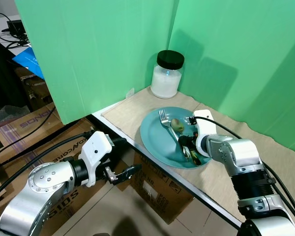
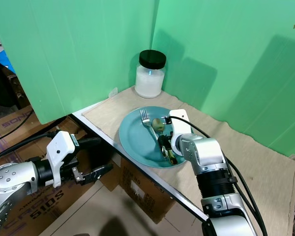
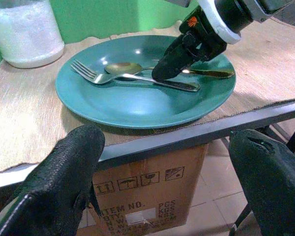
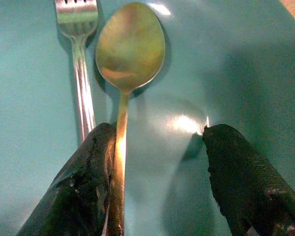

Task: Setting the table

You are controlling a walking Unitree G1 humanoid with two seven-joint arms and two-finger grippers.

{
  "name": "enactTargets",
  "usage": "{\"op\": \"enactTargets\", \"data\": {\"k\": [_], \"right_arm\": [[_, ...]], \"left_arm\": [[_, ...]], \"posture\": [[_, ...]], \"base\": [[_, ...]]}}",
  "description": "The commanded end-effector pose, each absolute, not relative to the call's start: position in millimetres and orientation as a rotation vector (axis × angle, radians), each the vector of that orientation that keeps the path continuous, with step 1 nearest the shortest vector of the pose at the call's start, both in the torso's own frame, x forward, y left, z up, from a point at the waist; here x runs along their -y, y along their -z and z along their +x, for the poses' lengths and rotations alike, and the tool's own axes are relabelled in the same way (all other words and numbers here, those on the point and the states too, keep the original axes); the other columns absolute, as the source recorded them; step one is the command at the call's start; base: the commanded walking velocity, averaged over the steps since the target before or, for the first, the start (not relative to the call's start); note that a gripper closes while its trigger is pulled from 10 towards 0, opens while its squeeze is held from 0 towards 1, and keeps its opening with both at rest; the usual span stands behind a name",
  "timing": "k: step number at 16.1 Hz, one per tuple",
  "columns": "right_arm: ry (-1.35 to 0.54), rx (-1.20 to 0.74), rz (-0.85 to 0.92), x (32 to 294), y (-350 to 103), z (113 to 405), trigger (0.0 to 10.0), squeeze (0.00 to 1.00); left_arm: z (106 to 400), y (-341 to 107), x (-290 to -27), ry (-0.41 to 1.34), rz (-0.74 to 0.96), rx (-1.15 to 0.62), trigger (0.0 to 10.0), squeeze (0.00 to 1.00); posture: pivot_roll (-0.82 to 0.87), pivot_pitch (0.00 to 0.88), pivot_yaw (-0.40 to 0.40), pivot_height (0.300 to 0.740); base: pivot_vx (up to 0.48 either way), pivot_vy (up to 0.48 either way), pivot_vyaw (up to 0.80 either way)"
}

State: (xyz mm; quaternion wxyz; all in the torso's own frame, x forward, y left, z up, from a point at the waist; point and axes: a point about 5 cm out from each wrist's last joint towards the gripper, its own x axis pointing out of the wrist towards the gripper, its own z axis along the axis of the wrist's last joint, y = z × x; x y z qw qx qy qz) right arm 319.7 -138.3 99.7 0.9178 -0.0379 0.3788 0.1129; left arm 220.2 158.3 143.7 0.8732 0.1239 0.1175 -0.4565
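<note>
The gold spoon's bowl is broad, round and sloping, so the robot's right gripper will next grab the spoon by its slim, straight handle (image 4: 120,152).
A teal plate (image 1: 155,140) lies on a beige mat (image 1: 132,110) near the table's front edge. In it lie a silver fork (image 1: 163,118) and a gold spoon (image 1: 176,123), side by side. My right gripper (image 1: 189,150) hangs low over the plate, open. In the right wrist view the spoon (image 4: 130,46) has its handle running between the fingers (image 4: 83,191), touching one of them, and the fork (image 4: 78,19) lies just outside. My left gripper (image 1: 125,174) is open just off the table's edge, in front of the plate (image 3: 137,103), holding nothing.
A jar (image 1: 167,73) of white grains with a black lid stands behind the plate in the corner of green screens (image 1: 103,44). Cardboard boxes (image 1: 157,191) sit under the table, and cables (image 1: 24,135) and more boxes lie on the floor to the left.
</note>
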Motion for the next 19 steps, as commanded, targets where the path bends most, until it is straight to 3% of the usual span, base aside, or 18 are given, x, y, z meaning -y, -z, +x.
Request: {"op": "enactTargets", "data": {"k": [1,2,11,19], "right_arm": [[-0.218,-0.79,-0.097,141,-96,319,3.1,0.0],[-0.218,-0.791,-0.096,141,-95,319,0.0,0.0],[-0.214,-0.754,-0.081,146,-102,322,0.0,0.0],[-0.23,-0.572,0.002,158,-154,313,0.0,0.0]], "left_arm": [[221,-146,-156,0.971,0.275,-0.24,10.0,0.0],[221,-146,-156,0.97,0.276,-0.24,10.0,0.0],[225,-147,-156,0.974,0.279,-0.236,10.0,0.0],[230,-154,-156,0.97,0.284,-0.202,10.0,0.0]], "posture": [[0.1,0.0,-0.092,0.74],[0.1,0.0,-0.093,0.74],[0.1,0.0,-0.081,0.74],[0.09,0.0,-0.07,0.74]], "base": [[0.0,0.0,0.0],[0.0,0.0,0.0],[0.0,0.0,0.0],[0.0,0.0,0.0]]}}
